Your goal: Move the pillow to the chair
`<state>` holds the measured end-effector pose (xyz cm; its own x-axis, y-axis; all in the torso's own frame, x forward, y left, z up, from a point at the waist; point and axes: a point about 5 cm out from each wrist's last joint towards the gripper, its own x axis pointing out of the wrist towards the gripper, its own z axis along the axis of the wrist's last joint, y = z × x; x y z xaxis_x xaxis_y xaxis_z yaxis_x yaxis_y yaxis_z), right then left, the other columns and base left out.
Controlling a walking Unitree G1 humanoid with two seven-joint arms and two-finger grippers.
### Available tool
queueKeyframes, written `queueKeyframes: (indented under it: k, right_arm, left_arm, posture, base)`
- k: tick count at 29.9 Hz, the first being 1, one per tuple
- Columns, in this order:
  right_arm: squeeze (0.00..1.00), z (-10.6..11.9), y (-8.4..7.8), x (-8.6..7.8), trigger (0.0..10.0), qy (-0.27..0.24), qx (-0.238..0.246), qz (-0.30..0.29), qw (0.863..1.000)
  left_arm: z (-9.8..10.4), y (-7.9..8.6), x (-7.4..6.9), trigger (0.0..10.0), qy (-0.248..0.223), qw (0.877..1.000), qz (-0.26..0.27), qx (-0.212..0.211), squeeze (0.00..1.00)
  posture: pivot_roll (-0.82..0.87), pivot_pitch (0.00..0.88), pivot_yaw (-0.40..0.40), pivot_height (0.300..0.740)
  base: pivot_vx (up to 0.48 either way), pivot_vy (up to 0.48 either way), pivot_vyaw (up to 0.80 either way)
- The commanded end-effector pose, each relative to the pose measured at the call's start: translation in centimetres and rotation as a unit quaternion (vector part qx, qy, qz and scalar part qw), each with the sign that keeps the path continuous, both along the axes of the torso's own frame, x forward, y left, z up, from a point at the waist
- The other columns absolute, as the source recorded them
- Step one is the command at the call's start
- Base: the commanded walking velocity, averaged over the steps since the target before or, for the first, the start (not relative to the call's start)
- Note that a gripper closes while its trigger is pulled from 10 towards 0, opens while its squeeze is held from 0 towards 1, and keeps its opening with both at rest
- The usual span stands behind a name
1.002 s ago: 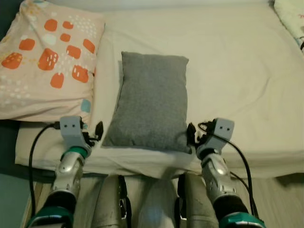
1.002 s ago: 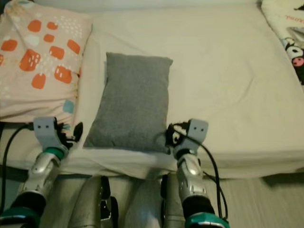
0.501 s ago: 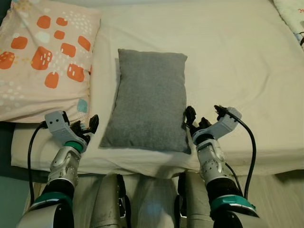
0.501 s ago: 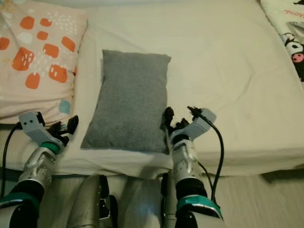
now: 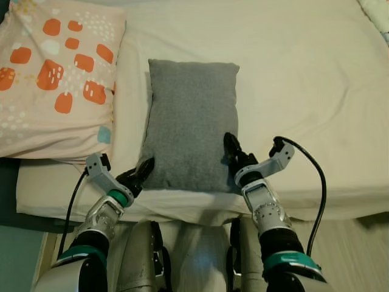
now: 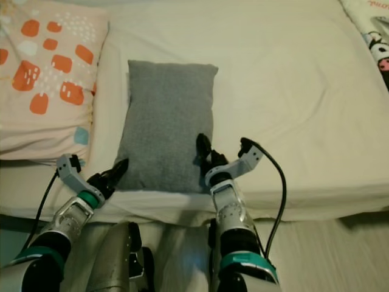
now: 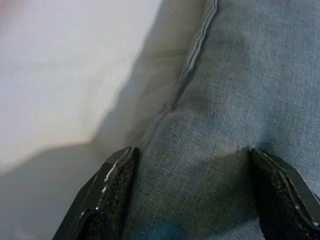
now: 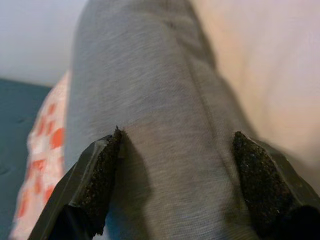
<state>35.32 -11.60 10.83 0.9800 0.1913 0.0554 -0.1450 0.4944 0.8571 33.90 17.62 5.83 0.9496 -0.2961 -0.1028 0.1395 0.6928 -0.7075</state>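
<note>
The grey pillow (image 5: pixel 188 115) needs to go to the chair, so my right gripper should next grab the pillow by its long side edge (image 5: pixel 233 128) to move it there.
A grey rectangular pillow (image 5: pixel 191 118) lies lengthwise on the cream bed (image 5: pixel 304 79), its near end close to the mattress edge. My left gripper (image 5: pixel 143 172) is at the pillow's near left corner. In the left wrist view it is open, and the grey fabric (image 7: pixel 210 125) lies between its fingers (image 7: pixel 112 195). My right gripper (image 5: pixel 234 153) rests on the near right part of the pillow. In the right wrist view it is open too, its fingertips (image 8: pixel 97 180) straddling a ridge of the pillow (image 8: pixel 150 100).
A larger pink pillow with orange patches (image 5: pixel 55 73) lies at the left of the grey one. A printed cloth (image 6: pixel 378 36) sits at the bed's far right corner. My legs stand against the mattress edge (image 5: pixel 200 213), with wooden floor at the right.
Both grippers have moved inward from beside the pillow onto its near corners. The right one now reaches over the pillow's edge.
</note>
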Motion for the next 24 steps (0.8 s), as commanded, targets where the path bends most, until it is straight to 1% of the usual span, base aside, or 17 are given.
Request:
queueKeyframes:
  k: [1,5,6,7,9,11,12,13,15,16,17,18,19,20,21,22,24]
  right_arm:
    - [1.00,-1.2,2.8,-1.1,10.0,0.019,0.039,0.035,0.998]
    - [1.00,-1.2,3.2,-1.3,10.0,0.013,0.046,0.046,0.998]
    - [1.00,-1.1,3.3,-1.3,10.0,0.007,0.051,0.055,0.997]
    - [1.00,-1.1,3.3,-1.3,10.0,0.007,0.051,0.055,0.997]
    - [1.00,-0.8,3.6,-1.3,10.0,-0.005,0.044,0.079,0.996]
    - [1.00,-0.5,3.8,-1.2,10.0,-0.014,0.034,0.099,0.994]
    - [1.00,-0.5,4.0,-1.2,10.0,-0.017,0.017,0.120,0.992]
    - [1.00,-0.5,4.0,-1.3,10.0,-0.022,-0.005,0.139,0.990]
    - [1.00,-0.5,4.0,-1.3,10.0,-0.022,-0.005,0.139,0.990]
    - [1.00,-0.3,4.1,-1.3,10.0,-0.028,-0.013,0.158,0.987]
    - [1.00,-0.5,4.6,-1.6,10.0,-0.029,-0.042,0.190,0.981]
    - [1.00,-0.9,5.1,-1.9,10.0,-0.034,-0.090,0.223,0.970]
    - [1.00,-0.9,5.1,-1.9,10.0,-0.034,-0.090,0.223,0.970]
    - [1.00,-1.2,5.5,-2.1,10.0,-0.037,-0.123,0.245,0.961]
    - [1.00,-1.6,5.7,-1.9,10.0,-0.029,-0.154,0.245,0.957]
    - [1.00,-1.8,5.8,-1.8,10.0,-0.024,-0.168,0.241,0.956]
    - [1.00,-1.7,6.2,-1.8,10.0,-0.026,-0.167,0.244,0.955]
  left_arm:
    - [-1.7,-0.3,-1.1,10.0,0.035,0.999,-0.003,-0.019,1.00]
    - [-1.8,0.3,-1.3,10.0,0.034,0.999,0.016,-0.015,1.00]
    - [-1.9,0.9,-1.4,10.0,0.036,0.999,0.029,-0.009,1.00]
    - [-1.9,0.9,-1.4,10.0,0.036,0.999,0.029,-0.009,1.00]
    - [-2.0,1.7,-1.6,10.0,0.042,0.998,0.041,0.007,1.00]
    - [-1.9,1.9,-1.4,10.0,0.044,0.998,0.038,0.022,1.00]
    - [-1.7,2.1,-1.3,10.0,0.046,0.998,0.038,0.036,1.00]
    - [-1.5,2.2,-1.1,10.0,0.045,0.998,0.042,0.032,1.00]
    - [-1.5,2.2,-1.1,10.0,0.045,0.998,0.042,0.032,1.00]
    - [-1.1,2.4,-0.8,10.0,0.036,0.998,0.046,0.025,1.00]
    - [-0.8,2.7,-0.6,10.0,0.033,0.998,0.056,0.015,1.00]
    - [-0.6,2.8,-0.6,10.0,0.032,0.998,0.055,0.012,1.00]
    - [-0.6,2.8,-0.6,10.0,0.032,0.998,0.055,0.012,1.00]
    - [-0.6,2.9,-0.5,10.0,0.033,0.998,0.054,0.013,1.00]
    - [-0.6,2.9,-0.5,10.0,0.034,0.998,0.052,0.017,1.00]
    - [-0.6,2.8,-0.5,10.0,0.034,0.998,0.051,0.020,1.00]
    - [-0.6,2.6,-0.5,10.0,0.032,0.998,0.048,0.015,1.00]
  posture:
    - [-0.08,0.257,0.136,0.600]
    - [-0.08,0.254,0.138,0.600]
    - [-0.08,0.227,0.135,0.600]
    - [-0.08,0.227,0.135,0.600]
    - [-0.08,0.217,0.130,0.600]
    - [-0.08,0.225,0.128,0.600]
    - [-0.07,0.251,0.127,0.600]
    - [-0.07,0.251,0.125,0.600]
    - [-0.07,0.251,0.125,0.600]
    - [-0.06,0.237,0.121,0.600]
    - [-0.06,0.269,0.118,0.600]
    - [-0.05,0.253,0.117,0.600]
    - [-0.05,0.253,0.117,0.600]
    - [-0.05,0.253,0.117,0.600]
    - [-0.04,0.286,0.115,0.600]
    - [-0.04,0.286,0.115,0.600]
    - [-0.03,0.291,0.113,0.600]
  base:
    - [0.000,0.000,0.00]
    - [0.000,0.000,0.00]
    - [0.000,0.000,0.00]
    - [0.000,0.000,0.00]
    - [0.000,0.000,0.00]
    - [0.000,0.000,0.00]
    - [0.000,0.000,0.00]
    - [0.000,0.000,0.00]
    - [0.000,0.000,0.00]
    - [0.000,0.000,0.00]
    - [0.000,0.000,0.00]
    - [0.000,0.000,0.00]
    - [0.000,0.000,0.00]
    - [0.000,0.000,0.00]
    - [0.000,0.000,0.00]
    - [0.000,0.000,0.00]
    - [0.000,0.000,0.00]
